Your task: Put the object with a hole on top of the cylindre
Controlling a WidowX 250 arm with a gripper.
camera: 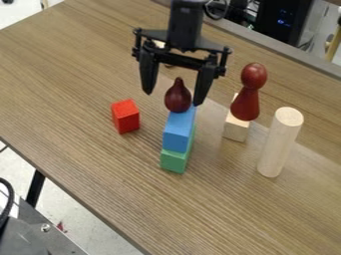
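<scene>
I will grab the sides of the piece with my gripper next, to put the dark red pear-shaped piece [178, 97] on top of the pale wooden cylinder.
My gripper [173, 98] hangs at the upper middle with its fingers spread wide. In the view, a dark red pear-shaped piece [178, 97] shows between the fingertips, with none of its sides touched as far as I can see. That piece stands on a blue block [178, 130], which sits on a green block [176, 160]. The pale wooden cylinder [278, 144] stands upright on the table at the right, its flat top bare. I cannot make out a hole in any of the objects.
A red block [126, 117] lies left of the stack on the wooden table [86, 84]. Between stack and cylinder, a dark red pawn-shaped piece [246, 97] stands at a pale wooden block [236, 128]. A small pale item [159, 44] is partly hidden behind the gripper.
</scene>
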